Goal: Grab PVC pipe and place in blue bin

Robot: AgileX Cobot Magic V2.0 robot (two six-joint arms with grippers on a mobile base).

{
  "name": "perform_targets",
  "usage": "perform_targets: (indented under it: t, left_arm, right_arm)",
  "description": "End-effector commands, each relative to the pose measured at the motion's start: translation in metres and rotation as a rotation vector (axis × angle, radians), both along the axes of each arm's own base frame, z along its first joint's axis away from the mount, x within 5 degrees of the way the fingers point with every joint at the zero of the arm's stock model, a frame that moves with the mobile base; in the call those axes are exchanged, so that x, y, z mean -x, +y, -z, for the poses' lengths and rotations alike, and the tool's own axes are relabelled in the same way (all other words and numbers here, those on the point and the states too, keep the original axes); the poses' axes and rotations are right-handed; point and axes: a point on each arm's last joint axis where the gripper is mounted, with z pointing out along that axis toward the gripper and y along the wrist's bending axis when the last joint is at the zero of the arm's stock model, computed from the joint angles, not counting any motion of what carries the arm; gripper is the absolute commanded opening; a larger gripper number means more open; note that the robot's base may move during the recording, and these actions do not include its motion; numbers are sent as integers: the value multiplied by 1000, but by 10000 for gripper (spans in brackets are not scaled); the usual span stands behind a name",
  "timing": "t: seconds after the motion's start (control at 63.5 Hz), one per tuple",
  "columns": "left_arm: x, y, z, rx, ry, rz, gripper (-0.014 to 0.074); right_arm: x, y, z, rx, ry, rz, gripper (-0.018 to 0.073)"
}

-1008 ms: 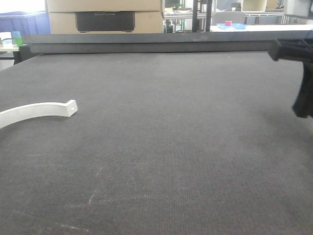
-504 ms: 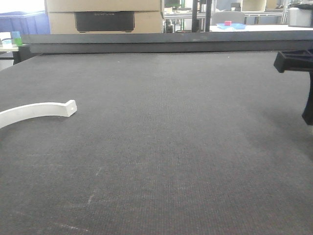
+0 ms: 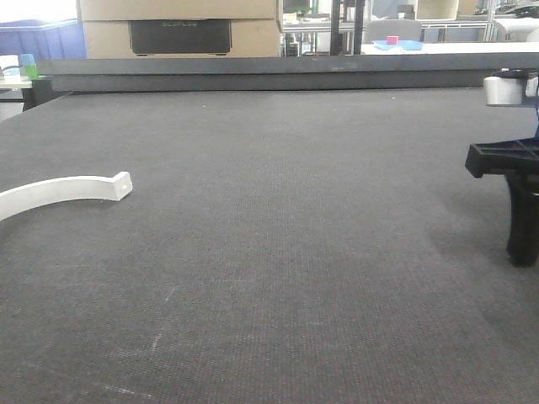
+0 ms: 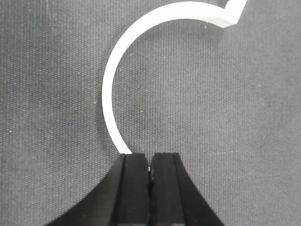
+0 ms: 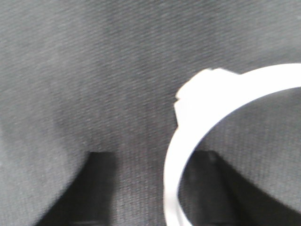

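Observation:
Next, my left gripper grabs the white PVC pipe (image 4: 122,148) by the middle of its curve, to place it in the blue bin.
A white curved PVC pipe (image 3: 61,189) lies flat on the dark mat at the left, its squared end pointing right. From the left wrist it is an arc (image 4: 113,80) whose near end runs under the left finger. My left gripper (image 4: 150,162) is shut just beside that end and is out of the front view. My right gripper (image 3: 520,244) hangs low at the right edge. Its jaws are open (image 5: 160,188), and another white curved piece (image 5: 188,141) passes, blurred, between the fingers close to the right finger. A blue bin (image 3: 38,38) stands beyond the table's far left.
The mat-covered table (image 3: 278,252) ends at a dark raised rail (image 3: 253,74) along the back. Behind it stand a cardboard box (image 3: 181,29) and a white table with a small blue tray (image 3: 400,44).
My right gripper has come down at the right edge of the front view and shifted slightly left. The white pipe on the left has not moved.

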Motion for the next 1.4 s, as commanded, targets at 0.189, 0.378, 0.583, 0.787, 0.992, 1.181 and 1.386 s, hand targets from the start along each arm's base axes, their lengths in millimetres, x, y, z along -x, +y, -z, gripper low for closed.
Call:
perform_targets:
  t: [0.189,0.378,0.583,0.787,0.992,1.181,1.386]
  left_arm:
    - [0,0,-2,10,-6,-7,-111]
    - [1,0,-2,11,6,-5,-111]
    - [-11,4,1,-48,82,22,-111]
    - [-44,10,16,-135,178,50,-111]
    - [-69,10,30,-137,170,51,-99]
    - [-79,10,45,-144,176,53,140]
    - [-85,10,64,-143,226,58,242]
  right_arm:
    - [-4,-3,1,26,-16,38,-98]
    - [-3,-7,-23,80,-32,3,-157]
    - [8,-9,-69,87,-110,-14,-157]
    - [16,-9,-93,72,-227,-7,-157]
    - [15,-9,-93,72,-228,-7,-157]
    - [13,-9,-93,70,-250,-6,-157]
    - [13,-9,-93,69,-257,-6,-157]
